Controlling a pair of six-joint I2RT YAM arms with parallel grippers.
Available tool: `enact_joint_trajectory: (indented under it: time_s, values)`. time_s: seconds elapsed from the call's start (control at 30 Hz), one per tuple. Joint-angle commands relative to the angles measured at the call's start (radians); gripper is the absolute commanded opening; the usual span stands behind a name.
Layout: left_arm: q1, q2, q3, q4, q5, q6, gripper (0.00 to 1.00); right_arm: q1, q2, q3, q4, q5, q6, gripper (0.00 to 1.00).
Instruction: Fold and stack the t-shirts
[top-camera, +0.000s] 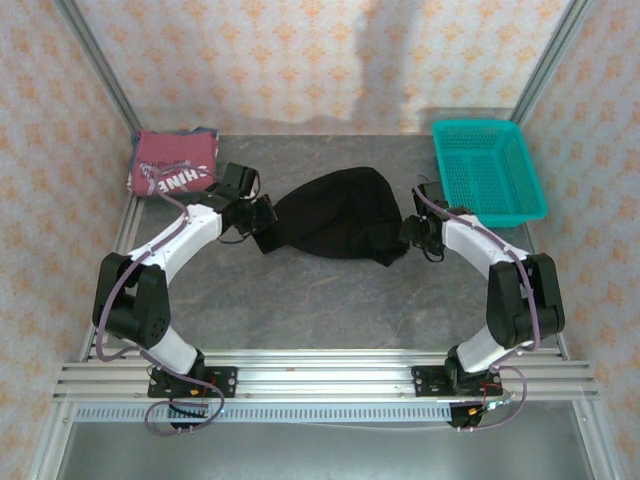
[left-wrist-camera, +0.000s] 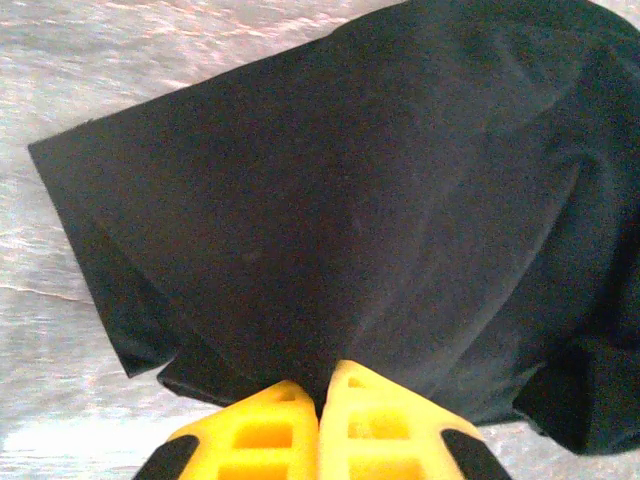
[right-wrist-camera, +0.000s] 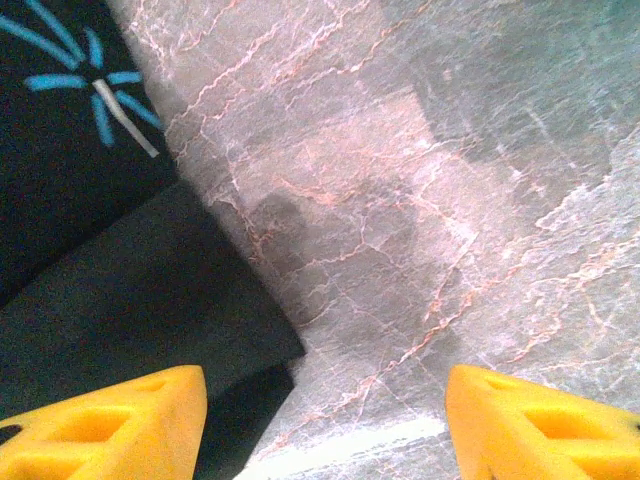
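Observation:
The black t-shirt needs to be spread out for folding. My right gripper should next grab its plain black end (right-wrist-camera: 268, 358) near the light-blue mark (right-wrist-camera: 90, 80), opposite my left gripper.
A black t-shirt (top-camera: 335, 215) lies bunched in the middle of the table. My left gripper (top-camera: 262, 215) is at its left edge; in the left wrist view the yellow fingertips (left-wrist-camera: 322, 395) are pinched shut on a fold of the black cloth (left-wrist-camera: 350, 180). My right gripper (top-camera: 412, 232) hovers at the shirt's right side, open, with bare table between its fingers (right-wrist-camera: 325, 420). A corner of the black shirt (right-wrist-camera: 100, 300) with a light-blue star-like mark (right-wrist-camera: 90, 80) lies by its left finger. The dark red t-shirt (top-camera: 172, 165) with white lettering sits folded at the back left.
A teal mesh basket (top-camera: 487, 170) stands at the back right, just behind the right arm. Patterned walls with metal posts close the table on three sides. Marble tabletop (top-camera: 330, 300) stretches in front of the black shirt.

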Motion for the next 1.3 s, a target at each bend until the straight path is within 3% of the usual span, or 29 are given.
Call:
enact_joint_trajectory:
  time_s: [0.0, 0.07, 0.2, 0.57, 0.67, 0.77, 0.83, 1.03, 1.27]
  values:
    - [0.044, 0.03, -0.007, -0.009, 0.05, 0.003, 0.21, 0.001, -0.014, -0.046, 0.102, -0.065, 0.033, 0.64]
    - [0.056, 0.041, -0.01, 0.022, 0.077, -0.028, 0.35, 0.001, -0.002, -0.062, 0.154, -0.119, 0.051, 0.62]
    - [0.056, 0.019, -0.016, 0.045, 0.088, -0.067, 0.46, 0.001, 0.017, -0.099, 0.232, -0.185, 0.085, 0.59]
    - [0.059, -0.114, -0.142, 0.036, 0.107, -0.096, 0.5, 0.001, 0.075, -0.184, 0.402, -0.232, 0.163, 0.49]
    - [0.06, -0.144, -0.192, 0.054, 0.118, -0.092, 0.51, 0.001, 0.087, -0.187, 0.445, -0.227, 0.187, 0.34]
    - [0.06, -0.158, -0.236, 0.083, 0.145, -0.075, 0.51, 0.001, 0.088, -0.185, 0.489, -0.242, 0.202, 0.09]
    - [0.059, -0.156, -0.246, 0.076, 0.136, -0.056, 0.51, 0.001, 0.054, -0.173, 0.461, -0.237, 0.198, 0.0]
    - [0.033, -0.097, -0.237, 0.098, 0.068, -0.017, 0.52, 0.001, -0.118, -0.14, 0.296, -0.204, 0.145, 0.0]
    - [-0.048, 0.072, -0.157, 0.156, -0.031, -0.037, 0.57, 0.0, -0.296, -0.118, 0.181, -0.174, 0.136, 0.0]
